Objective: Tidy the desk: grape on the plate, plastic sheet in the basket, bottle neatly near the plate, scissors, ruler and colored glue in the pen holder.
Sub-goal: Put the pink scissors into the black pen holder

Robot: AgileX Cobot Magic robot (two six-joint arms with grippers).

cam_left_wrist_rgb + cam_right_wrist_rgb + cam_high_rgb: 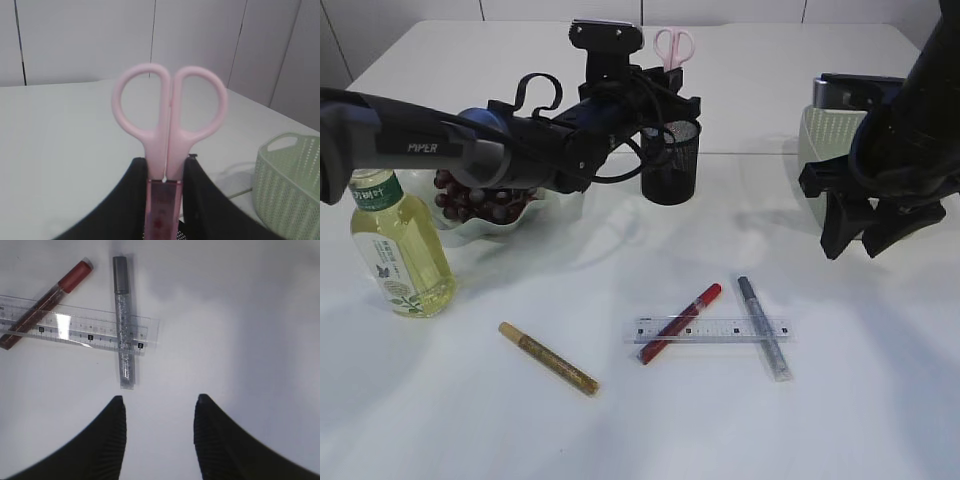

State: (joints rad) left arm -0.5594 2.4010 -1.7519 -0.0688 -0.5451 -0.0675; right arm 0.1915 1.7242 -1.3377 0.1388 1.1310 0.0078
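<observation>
My left gripper should open now, because the pink scissors (673, 46) are standing upright with their blades in the black pen holder (670, 165).
My left gripper (658, 92) (165, 167) is shut on the pink scissors (673, 46) (169, 115). It holds them upright, handles up, over the black mesh pen holder (670, 165). Dark grapes (470, 197) lie on the pale plate (535, 208), and the yellow-green bottle (400, 245) stands at the left. On the table lie a clear ruler (712, 330) (75, 327), a red glue pen (680, 322) (45, 300), a silver glue pen (763, 327) (122, 320) and a gold glue pen (548, 358). My right gripper (855, 235) (159, 400) hangs open and empty above the table, right of the silver pen. The plastic sheet is out of view.
The green basket (828, 140) (290, 175) stands at the back right, partly behind my right arm. My left arm stretches across the plate toward the pen holder. The ruler lies across the red pen, and the silver pen lies under the ruler.
</observation>
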